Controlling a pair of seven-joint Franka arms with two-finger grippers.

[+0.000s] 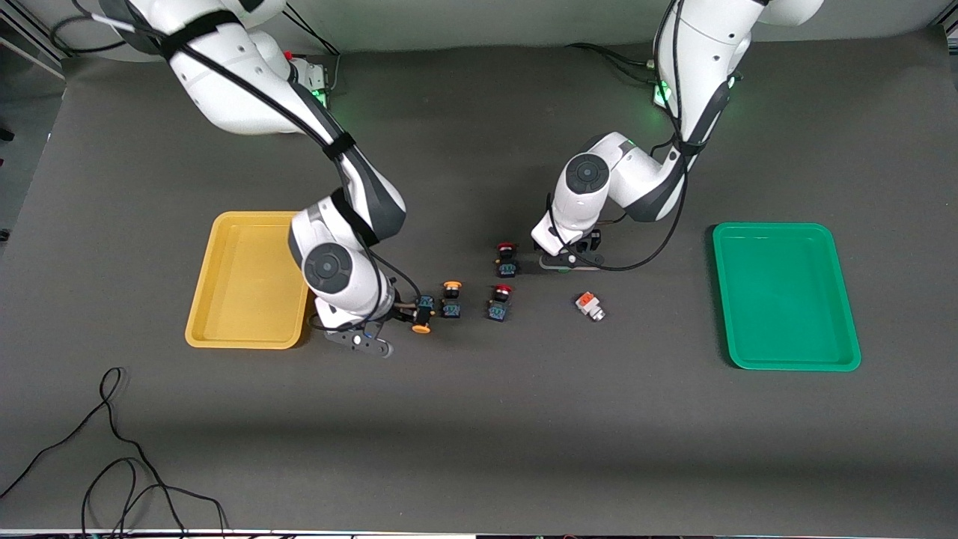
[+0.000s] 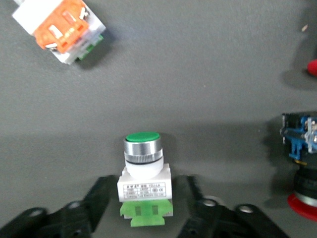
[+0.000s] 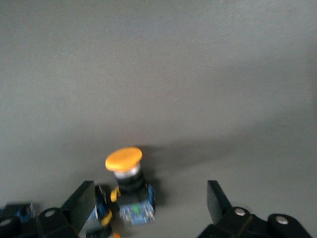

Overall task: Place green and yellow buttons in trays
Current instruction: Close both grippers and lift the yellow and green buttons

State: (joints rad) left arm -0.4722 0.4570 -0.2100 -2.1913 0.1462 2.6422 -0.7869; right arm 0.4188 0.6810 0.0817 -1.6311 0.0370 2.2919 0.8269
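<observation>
The right gripper grabs the yellow-capped button by its black body under the cap next, to place it in the yellow tray.
A green-capped button with a white body stands on the mat, and my left gripper is closing on its body, one finger on each side. In the front view this gripper covers the button. A white button with an orange block lies nearer the front camera. My right gripper is open beside the yellow tray. A yellow-capped button stands between its fingers. Another yellow-capped button lies against one finger. The green tray lies at the left arm's end.
Two red-capped black-blue buttons stand between the two grippers; one of them is close beside my left gripper. Loose black cables lie near the table's front edge at the right arm's end.
</observation>
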